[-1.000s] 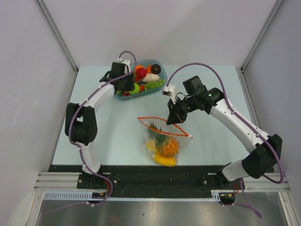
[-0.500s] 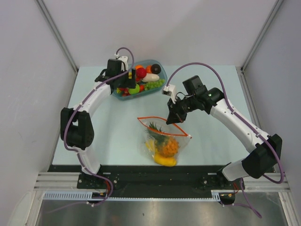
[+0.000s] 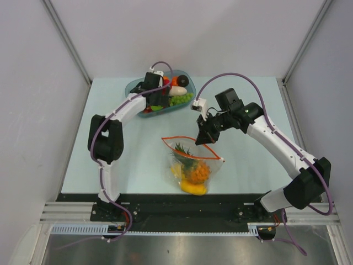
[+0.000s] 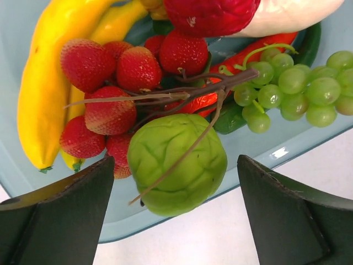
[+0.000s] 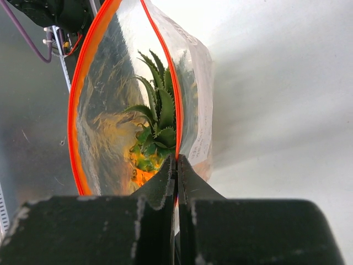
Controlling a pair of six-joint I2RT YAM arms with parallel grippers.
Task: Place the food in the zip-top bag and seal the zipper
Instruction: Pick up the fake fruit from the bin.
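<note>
My left gripper closes on the green leafy piece [image 3: 156, 107] [image 4: 176, 163] now, since both fingertips are level with the sides of the piece.
The clear zip-top bag [image 3: 207, 161] lies mid-table holding a pineapple [image 3: 196, 170] and a yellow piece [image 3: 193, 189]. Its red-orange zipper [image 3: 179, 138] gapes open. My right gripper [image 3: 205, 138] is shut on the bag's mouth edge; the right wrist view shows the right gripper [image 5: 176, 161] pinching the zipper [image 5: 172, 83], with pineapple leaves [image 5: 157, 118] inside. My left gripper [image 3: 156, 99] hovers over the teal tray [image 3: 132, 86]. In the left wrist view the left gripper [image 4: 176, 221] is open, its jaws either side of a green leafy piece [image 4: 176, 163], not touching it.
The tray [image 4: 259, 154] also holds strawberries [image 4: 116, 72], green grapes [image 4: 292, 88], yellow banana-like pieces [image 4: 44, 94], a red piece and a white piece [image 4: 248, 14]. White booth walls stand around the table [image 3: 248, 99] on three sides.
My left gripper has opened and shifted right over the tray, its elbow swinging inward. The right gripper and the bag have not moved.
</note>
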